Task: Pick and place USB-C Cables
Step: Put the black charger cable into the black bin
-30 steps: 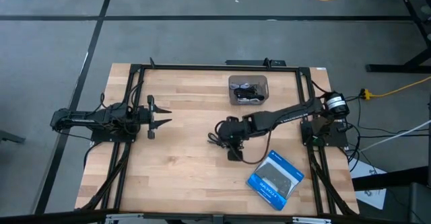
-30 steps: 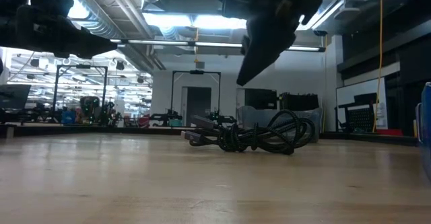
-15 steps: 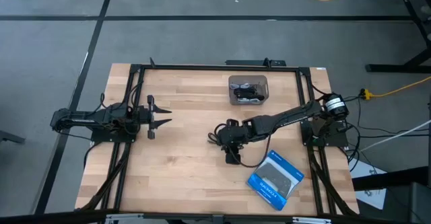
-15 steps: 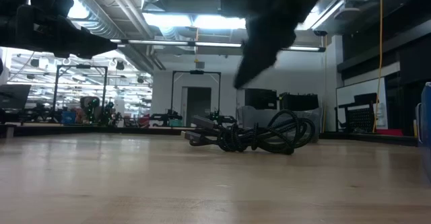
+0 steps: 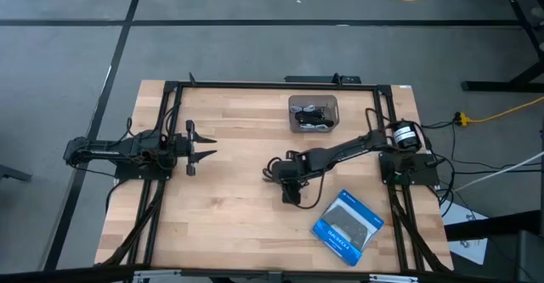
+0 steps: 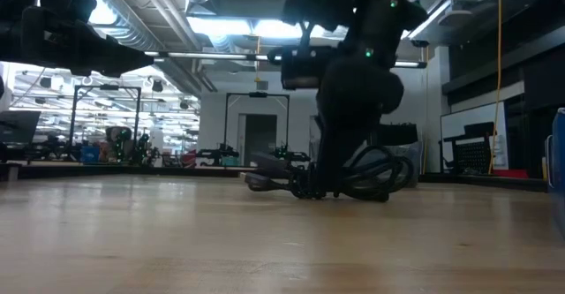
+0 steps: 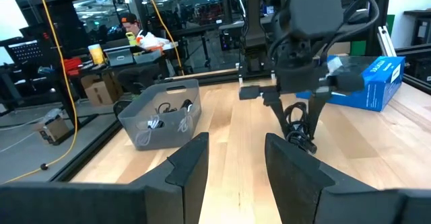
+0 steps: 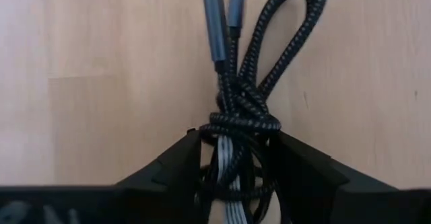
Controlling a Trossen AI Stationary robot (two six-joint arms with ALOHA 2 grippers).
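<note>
I should next grab the black braided cable by its wound middle [image 8: 237, 131] with my right gripper, and then I should place the cable in the grey bin.
A black braided USB-C cable [image 8: 242, 113], coiled and wound about its middle, lies on the wooden table near its centre [image 5: 274, 169]. It also shows in the low view [image 6: 375, 177]. My right gripper [image 8: 236, 153] is open and low over it, pointing down, with one finger on each side of the wound middle. My left gripper [image 5: 211, 147] is open and empty at the table's left. A grey bin [image 5: 291, 113] at the far middle holds more small cables, black and pale. My right gripper comes at the black cable from above, pointing down. Its fingers [image 8: 178, 167] stand close against the two sides of the wound middle [image 8: 239, 124]. I cannot tell whether they touch it. The cable lies flat on the table.
A flat blue retail box [image 5: 348, 222] lies on the table near the right front corner. A black frame [image 5: 170, 104] runs around the table's edges. Bare wood lies between the two grippers and along the near edge.
My right gripper has come down from above the black cable until its fingers stand around the cable's middle at table height. It has also shifted slightly toward the table's left. The cable has stayed where it was.
</note>
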